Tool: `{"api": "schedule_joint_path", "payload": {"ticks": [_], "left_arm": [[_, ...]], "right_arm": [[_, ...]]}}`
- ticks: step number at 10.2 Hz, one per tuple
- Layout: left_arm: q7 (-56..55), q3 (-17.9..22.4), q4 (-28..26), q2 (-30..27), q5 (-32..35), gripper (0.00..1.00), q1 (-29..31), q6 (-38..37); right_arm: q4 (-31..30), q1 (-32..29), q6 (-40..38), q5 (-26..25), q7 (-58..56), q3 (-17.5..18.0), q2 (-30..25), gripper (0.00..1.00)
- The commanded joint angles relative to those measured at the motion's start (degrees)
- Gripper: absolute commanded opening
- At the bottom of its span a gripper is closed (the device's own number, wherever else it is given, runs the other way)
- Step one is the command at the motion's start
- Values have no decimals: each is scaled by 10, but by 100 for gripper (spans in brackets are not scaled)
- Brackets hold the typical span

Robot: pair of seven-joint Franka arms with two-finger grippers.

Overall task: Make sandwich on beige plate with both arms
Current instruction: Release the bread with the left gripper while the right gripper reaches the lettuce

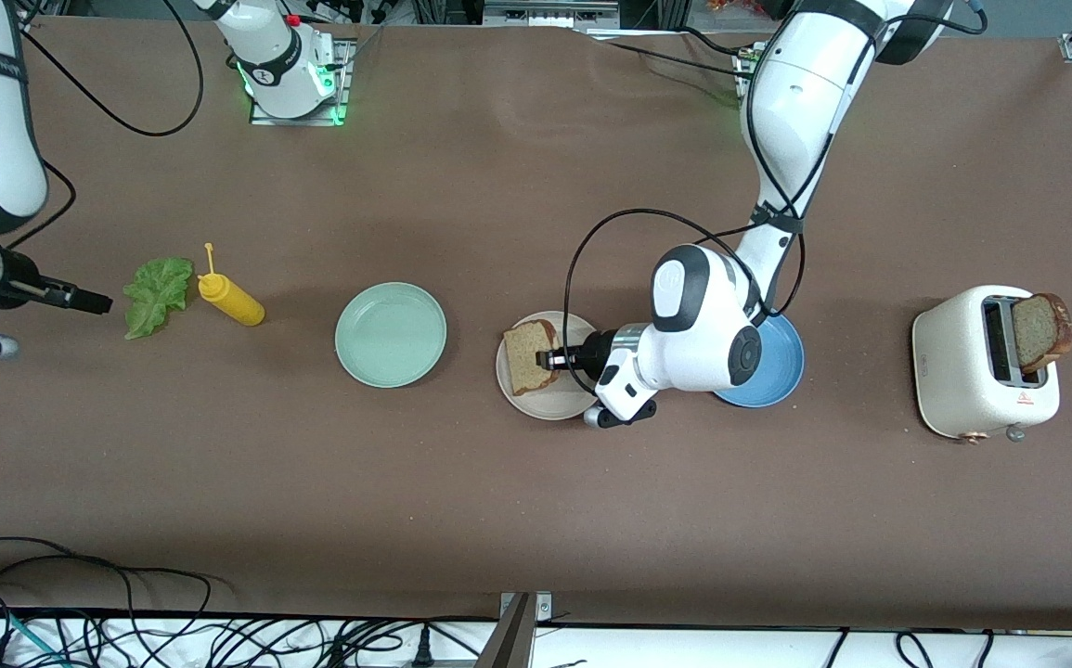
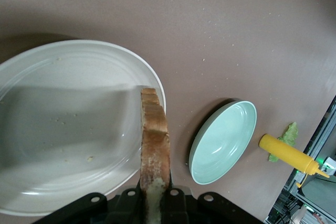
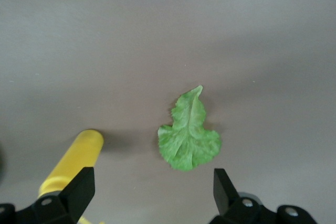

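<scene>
The bread slice's lower edge [image 1: 514, 377] is low over the beige plate [image 1: 536, 404], inside the plate's rim, so it is time for my left gripper to open.
My left gripper [image 1: 552, 358] is shut on a brown-crusted bread slice [image 1: 528, 354] and holds it over the beige plate [image 1: 536, 404]. In the left wrist view the slice [image 2: 155, 145] shows edge-on between the shut fingers of the left gripper [image 2: 156, 195], over the plate's rim [image 2: 68, 124]; I cannot tell if it touches. A second bread slice [image 1: 1042, 330] stands in the toaster. The green lettuce leaf [image 1: 158, 295] lies on the table. My right gripper [image 1: 90, 301] is open and empty beside the leaf; the leaf [image 3: 189, 135] lies just ahead of the right gripper [image 3: 152, 187].
A yellow squeeze bottle [image 1: 231, 301] lies beside the lettuce. A mint-green plate [image 1: 391, 334] sits between the bottle and the beige plate. A blue plate [image 1: 777, 376] is partly hidden under the left arm. A cream toaster [image 1: 962, 362] stands to the right of the left arm.
</scene>
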Motion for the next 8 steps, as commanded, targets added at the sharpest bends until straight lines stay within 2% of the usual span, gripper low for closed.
{"api": "schedule_joint_path", "payload": {"ticks": [1,2,3,4,6,8], "left_arm": [[57,7,13,7,-10,0,0,0],[92,9,12,7,-10,19,1,0],[122,10,11,8,-10,50,2,0],[135,15,10,8,-10,98,2,0],[134,21,4,7,9,100,7,-1],[130,21,4,5,65,100,20,-6]], "right_arm": [[-46,-4,50,-10,-38,-9,15,100],[-75,-4,85,-11,-45,-16,21,100],[-110,-4,118,-11,-48,-20,20,100],[-140,-5,138,-13,-49,-37,19,100],[-186,-5,212,-18,-50,-52,23,100],[-207,-6,267,-18,-50,-62,46,100]]}}
